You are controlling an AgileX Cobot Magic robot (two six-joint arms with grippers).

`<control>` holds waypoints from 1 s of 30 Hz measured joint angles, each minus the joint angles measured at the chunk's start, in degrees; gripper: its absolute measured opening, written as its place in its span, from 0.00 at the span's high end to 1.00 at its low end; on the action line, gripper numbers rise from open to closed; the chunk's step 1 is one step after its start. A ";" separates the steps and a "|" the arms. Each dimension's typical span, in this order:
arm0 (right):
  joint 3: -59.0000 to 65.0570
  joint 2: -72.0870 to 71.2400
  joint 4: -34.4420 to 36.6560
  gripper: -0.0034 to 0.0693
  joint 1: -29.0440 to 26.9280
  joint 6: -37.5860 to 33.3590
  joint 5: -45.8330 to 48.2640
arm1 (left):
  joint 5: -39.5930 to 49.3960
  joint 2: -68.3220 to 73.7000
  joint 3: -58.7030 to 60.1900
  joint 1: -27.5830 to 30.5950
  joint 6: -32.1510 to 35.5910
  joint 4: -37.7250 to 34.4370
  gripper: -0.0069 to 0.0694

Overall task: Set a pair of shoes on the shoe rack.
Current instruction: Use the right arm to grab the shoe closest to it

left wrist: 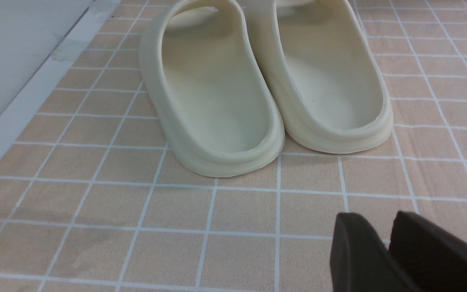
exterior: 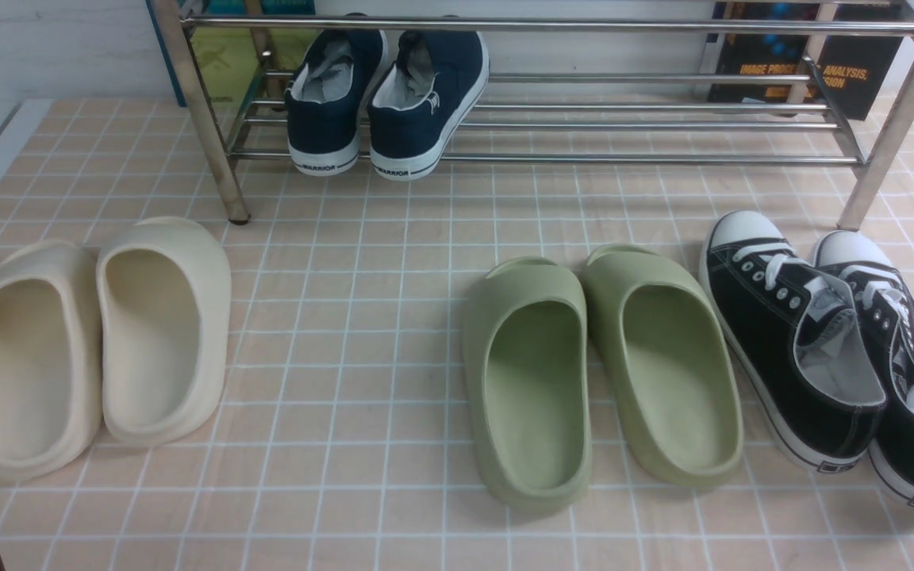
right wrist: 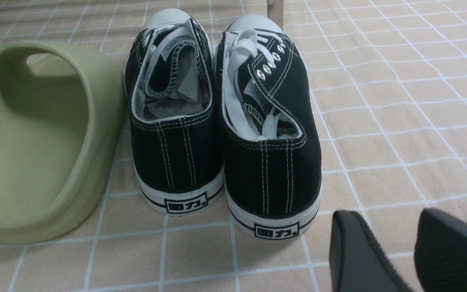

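I need to put the black sneaker on the shoe rack, so next my right gripper should grab that sneaker, beside the green slides, by its heel collar (exterior: 839, 404).
The two black canvas sneakers (exterior: 790, 349) (exterior: 913, 373) with white laces and toe caps stand side by side on the tiled floor at the front right, toes toward the shoe rack (exterior: 552, 159). In the right wrist view their heels (right wrist: 176, 162) (right wrist: 272, 174) face me. My right gripper (right wrist: 387, 215) is open and empty, low over the floor just behind and beside the outer sneaker's heel. My left gripper (left wrist: 375, 219) is partly open and empty, behind the cream slides. The rack's steel bars span the back of the front view.
Navy WARRIOR sneakers (exterior: 385, 95) sit on the rack's lower bars at the left. Green slides (exterior: 600, 373) lie next to the black sneakers. Cream slides (exterior: 92, 341) lie at the far left, by a white floor edge (left wrist: 10, 121). A rack leg (exterior: 889, 135) stands just beyond the black sneakers.
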 joint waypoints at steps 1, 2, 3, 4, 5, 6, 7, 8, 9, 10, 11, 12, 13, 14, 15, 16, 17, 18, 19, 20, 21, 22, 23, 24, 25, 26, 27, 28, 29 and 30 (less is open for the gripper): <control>0.00 0.00 0.27 0.62 0.00 0.00 0.00 | 0.00 0.00 0.00 0.00 0.00 0.00 0.69; 0.00 0.00 0.36 0.62 0.00 0.00 0.00 | 0.00 0.00 0.00 0.00 0.00 0.00 0.69; 0.00 0.00 1.60 0.62 0.00 0.00 0.00 | 0.00 0.00 0.00 0.00 0.00 0.00 0.69; 0.00 0.00 2.70 0.62 0.00 0.00 0.00 | 0.00 0.00 0.00 0.00 0.00 0.00 0.69; 0.00 0.00 4.78 0.62 0.00 0.00 -0.05 | 0.00 0.00 0.00 0.00 0.00 0.00 0.69; 0.00 0.00 7.37 0.62 0.00 0.08 -0.05 | 0.00 0.00 0.00 0.00 0.00 0.00 0.69; 0.00 0.00 7.92 0.62 0.00 0.21 -0.05 | 0.00 0.00 0.00 0.00 0.00 0.00 0.69; 0.00 0.00 13.03 0.62 0.00 1.13 -0.09 | 0.00 0.00 0.00 0.00 0.00 0.00 0.68; 0.00 0.00 16.86 0.62 0.00 2.24 -0.09 | 0.00 0.00 0.00 0.00 0.00 0.00 0.68; 0.00 0.00 20.35 0.62 0.00 3.47 -0.09 | 0.00 0.00 0.00 0.00 0.00 0.00 0.68; 0.07 0.00 25.12 0.62 0.00 5.41 -0.09 | 0.00 0.00 0.00 0.00 0.00 0.00 0.68; 0.13 0.00 29.18 0.62 0.00 7.16 -0.03 | 0.00 0.00 0.00 0.00 0.00 0.00 0.68; 0.27 0.00 35.22 0.62 0.00 10.17 0.18 | 0.00 0.00 0.00 0.00 0.00 0.00 0.67; 0.31 0.00 38.00 0.62 0.00 11.28 0.38 | 0.00 0.00 0.00 0.00 0.00 0.00 0.67; 0.35 0.00 42.15 0.62 0.00 12.69 0.59 | 0.00 0.00 0.00 0.00 0.00 0.00 0.67; 0.31 0.00 46.44 0.62 0.00 13.61 0.60 | 0.00 0.00 0.00 0.00 0.00 0.00 0.67; 0.31 0.00 46.85 0.62 0.00 13.62 0.54 | 0.00 0.00 0.00 0.00 0.00 0.00 0.67; 0.31 0.00 48.02 0.62 0.00 13.62 0.42 | 0.00 0.00 0.00 0.00 0.00 0.00 0.67; 0.31 0.00 48.43 0.62 0.00 12.94 -0.26 | 0.00 0.00 0.00 0.00 0.00 0.00 0.67; 0.31 0.00 48.20 0.62 0.00 12.54 -0.75 | 0.00 0.00 0.00 0.00 0.00 0.00 0.67; 0.31 0.00 47.84 0.62 0.00 12.02 -1.42 | 0.00 0.00 0.00 0.00 0.00 0.00 0.67; 0.31 0.00 47.11 0.62 0.00 11.07 -3.26 | 0.00 0.00 0.00 0.00 0.00 0.00 0.67; 0.31 0.00 46.65 0.62 0.00 9.63 -4.75 | 0.00 0.00 0.00 0.00 0.00 0.00 0.67; 0.31 0.00 46.61 0.62 0.00 8.70 -5.34 | 0.00 0.00 0.00 0.00 0.00 0.00 0.67; 0.31 0.00 46.54 0.62 0.00 7.34 -5.84 | 0.00 0.00 0.00 0.00 0.00 0.00 0.67; 0.05 0.00 46.41 0.62 0.00 5.87 -5.85 | 0.00 0.00 0.00 0.00 0.00 0.00 0.67; -0.66 0.00 46.25 0.62 0.00 3.68 -5.77 | 0.00 0.00 0.00 0.00 0.00 0.00 0.67; -1.11 0.00 46.24 0.62 0.00 2.62 -5.77 | 0.00 0.00 0.00 0.00 0.00 0.00 0.67; -3.68 0.23 45.31 0.64 0.00 -2.33 -5.72 | 0.00 0.00 0.00 0.00 0.00 0.00 0.67; -5.44 0.68 44.89 0.66 0.00 -5.05 -5.72 | 0.05 0.00 0.00 0.00 0.00 0.00 0.67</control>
